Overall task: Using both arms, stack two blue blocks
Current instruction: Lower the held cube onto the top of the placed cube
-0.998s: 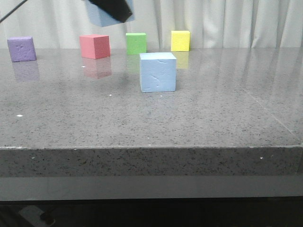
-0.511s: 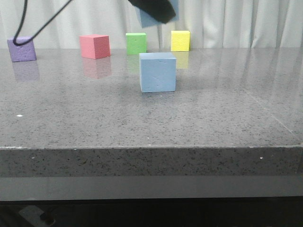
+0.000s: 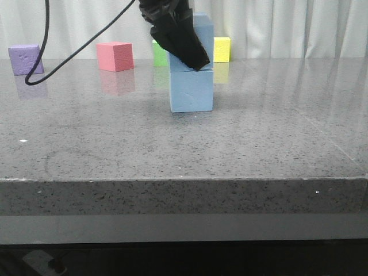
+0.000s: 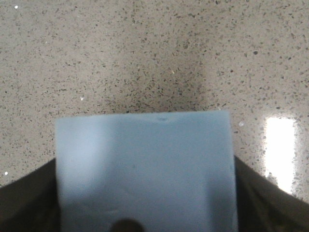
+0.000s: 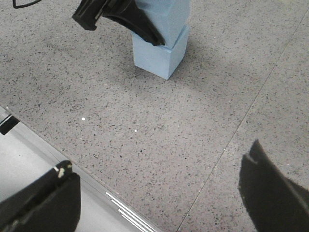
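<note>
The upper blue block rests with its bottom on the lower blue block and would stand if my left gripper opened now, so release it.
Two light-blue blocks stand as a stack in the middle of the table. The lower blue block (image 3: 192,89) sits on the table. The upper blue block (image 3: 203,26) lies on top of it, slightly offset, and is partly hidden by my left gripper (image 3: 185,45), which is shut on it. In the left wrist view that block (image 4: 145,164) fills the space between the black fingers (image 4: 270,203). The right wrist view shows the lower block (image 5: 159,52), the upper block (image 5: 170,14) and the left gripper (image 5: 118,14). My right gripper (image 5: 154,193) is open and empty over the table's front edge.
Along the back of the table stand a purple cube (image 3: 25,59), a pink cube (image 3: 115,56), a green cube (image 3: 159,53) partly hidden by the arm, and a yellow cube (image 3: 222,49). A black cable (image 3: 43,63) hangs at the left. The table's front edge (image 3: 184,179) is near.
My left gripper has carried the upper blue block from high at the back left to the right and down onto the lower blue block. The lower block has not moved.
</note>
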You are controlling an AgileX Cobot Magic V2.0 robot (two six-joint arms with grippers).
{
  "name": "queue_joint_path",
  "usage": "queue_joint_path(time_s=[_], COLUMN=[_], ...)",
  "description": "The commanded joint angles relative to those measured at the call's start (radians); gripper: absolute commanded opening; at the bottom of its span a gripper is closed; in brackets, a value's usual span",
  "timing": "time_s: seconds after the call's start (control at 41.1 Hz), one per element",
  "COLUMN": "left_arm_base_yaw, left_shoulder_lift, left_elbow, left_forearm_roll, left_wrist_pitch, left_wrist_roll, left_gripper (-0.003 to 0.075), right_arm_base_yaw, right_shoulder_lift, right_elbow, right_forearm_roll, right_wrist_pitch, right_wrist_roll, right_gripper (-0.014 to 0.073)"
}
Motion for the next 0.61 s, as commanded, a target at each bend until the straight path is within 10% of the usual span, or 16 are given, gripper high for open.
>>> queue_joint_path(time_s=[0.0, 0.584], left_arm_base_yaw=[-0.007, -0.007], left_shoulder_lift=[-0.057, -0.057], left_elbow=[-0.032, -0.032], left_forearm_roll=[-0.023, 0.000], left_wrist_pitch=[-0.028, -0.108], left_wrist_roll=[0.006, 0.010], left_gripper=[0.0420, 0.0607], right_arm_base_yaw=[-0.007, -0.007], right_shoulder_lift=[-0.001, -0.001], right_elbow=[-0.026, -0.026], right_forearm_roll=[0.009, 0.009], right_wrist_pitch=[-0.068, -0.068], right_wrist_roll=[-0.005, -0.005], right_gripper=[0.0665, 0.0665])
